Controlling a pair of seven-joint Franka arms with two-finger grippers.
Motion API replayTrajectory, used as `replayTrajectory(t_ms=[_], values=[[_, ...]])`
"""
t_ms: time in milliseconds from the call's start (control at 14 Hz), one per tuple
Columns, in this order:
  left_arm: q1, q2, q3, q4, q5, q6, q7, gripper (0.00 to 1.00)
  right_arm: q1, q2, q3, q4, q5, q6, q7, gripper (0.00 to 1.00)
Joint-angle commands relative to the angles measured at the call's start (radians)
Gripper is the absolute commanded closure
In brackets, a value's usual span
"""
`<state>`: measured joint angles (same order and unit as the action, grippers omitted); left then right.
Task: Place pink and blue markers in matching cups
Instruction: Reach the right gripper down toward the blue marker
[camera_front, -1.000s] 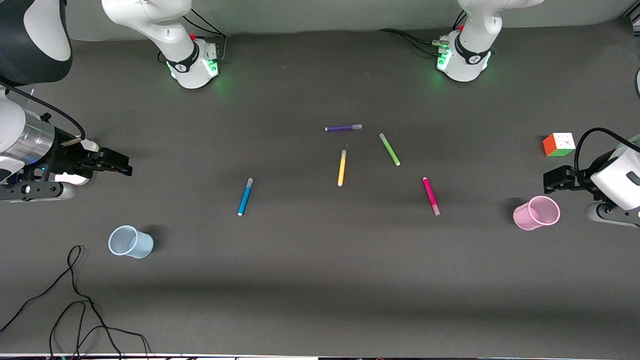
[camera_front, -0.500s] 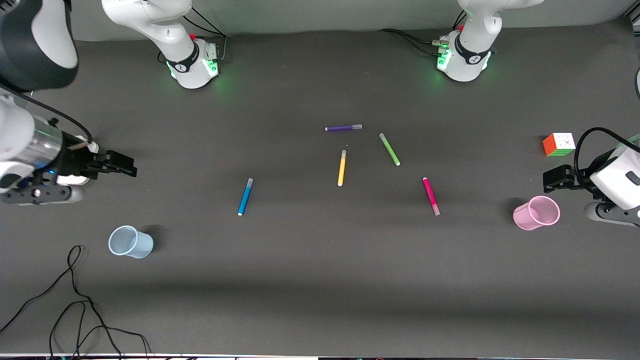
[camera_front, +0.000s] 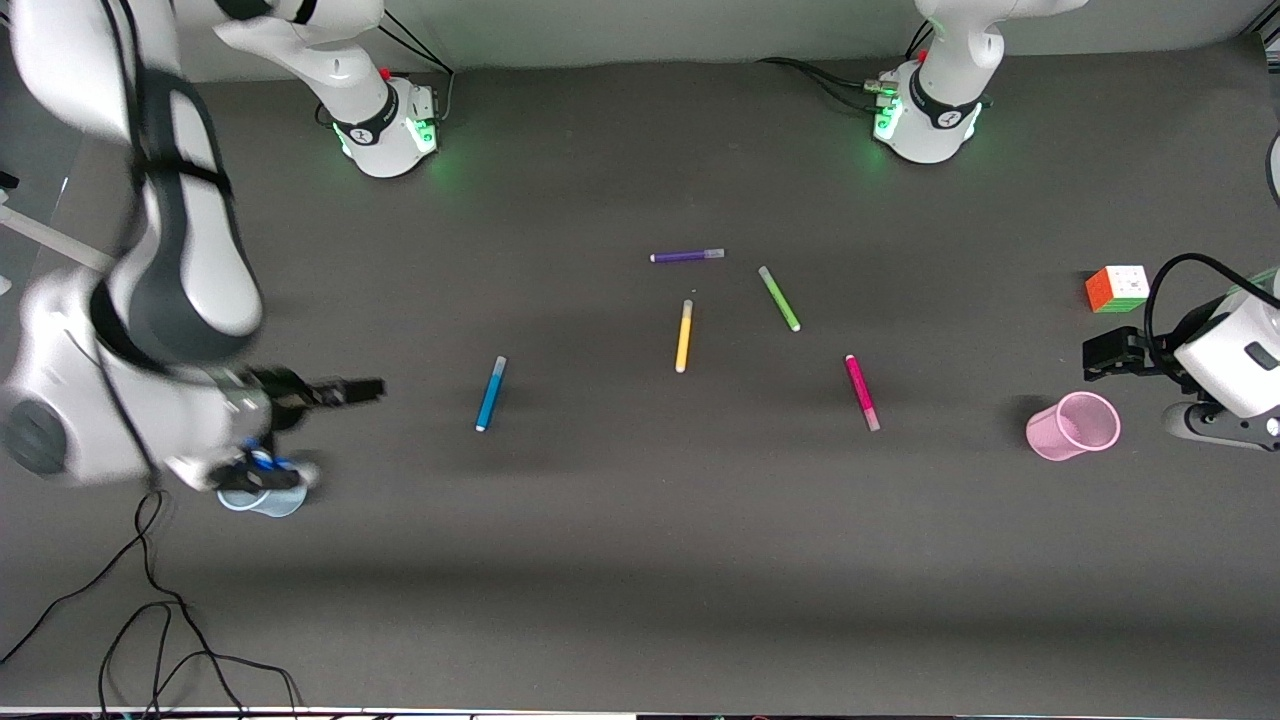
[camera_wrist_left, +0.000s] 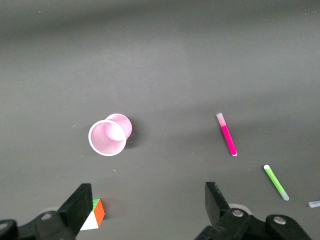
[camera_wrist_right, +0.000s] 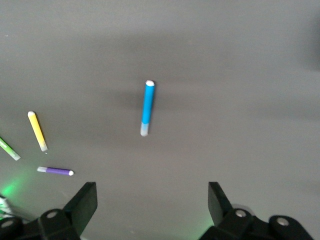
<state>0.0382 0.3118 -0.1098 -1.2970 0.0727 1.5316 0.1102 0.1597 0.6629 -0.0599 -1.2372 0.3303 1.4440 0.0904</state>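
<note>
My right gripper is to grab the blue marker by its blue body (camera_front: 487, 401) next, so that it can put the marker in the pale blue cup (camera_front: 262, 503).
The blue marker (camera_front: 490, 394) (camera_wrist_right: 147, 107) lies flat toward the right arm's end of the table. My right gripper (camera_front: 368, 389) (camera_wrist_right: 152, 207) hangs open and empty over the table beside it, short of it. The pale blue cup (camera_front: 262, 503) is mostly hidden under the right arm. The pink marker (camera_front: 861, 392) (camera_wrist_left: 226, 134) lies toward the left arm's end. The pink mesh cup (camera_front: 1073, 426) (camera_wrist_left: 111, 136) stands upright there. My left gripper (camera_front: 1095, 360) (camera_wrist_left: 149, 205) hangs open and empty beside the pink cup.
Purple pen (camera_front: 687, 256), green pen (camera_front: 778, 298) and yellow pen (camera_front: 684, 336) lie mid-table, farther from the camera than both markers. A puzzle cube (camera_front: 1117, 288) sits by the left gripper. A black cable (camera_front: 150, 620) loops at the near edge.
The right arm has swung in toward the blue marker, lower in the front view, and now covers most of the blue cup. The left arm has barely moved.
</note>
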Motion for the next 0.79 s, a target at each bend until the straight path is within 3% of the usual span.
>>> replayTrajectory(t_ms=[0, 357, 571, 714], values=[[-0.006, -0.071, 0.004, -0.126, -0.025, 0.082, 0.002, 0.0, 0.0, 0.214, 0.043, 0.165, 0.046, -0.051, 0.02, 0.02], [-0.014, -0.218, 0.004, -0.552, -0.14, 0.477, -0.004, 0.0, 0.035, 0.326, 0.055, 0.165, 0.047, 0.018, 0.038, 0.02], [-0.065, -0.217, -0.007, -0.746, -0.143, 0.694, -0.128, 0.0, 0.063, 0.368, 0.054, 0.159, 0.046, 0.038, 0.069, 0.04], [-0.141, -0.174, -0.007, -0.818, -0.143, 0.781, -0.268, 0.0, 0.064, 0.379, 0.054, 0.154, 0.047, 0.038, 0.071, 0.05]])
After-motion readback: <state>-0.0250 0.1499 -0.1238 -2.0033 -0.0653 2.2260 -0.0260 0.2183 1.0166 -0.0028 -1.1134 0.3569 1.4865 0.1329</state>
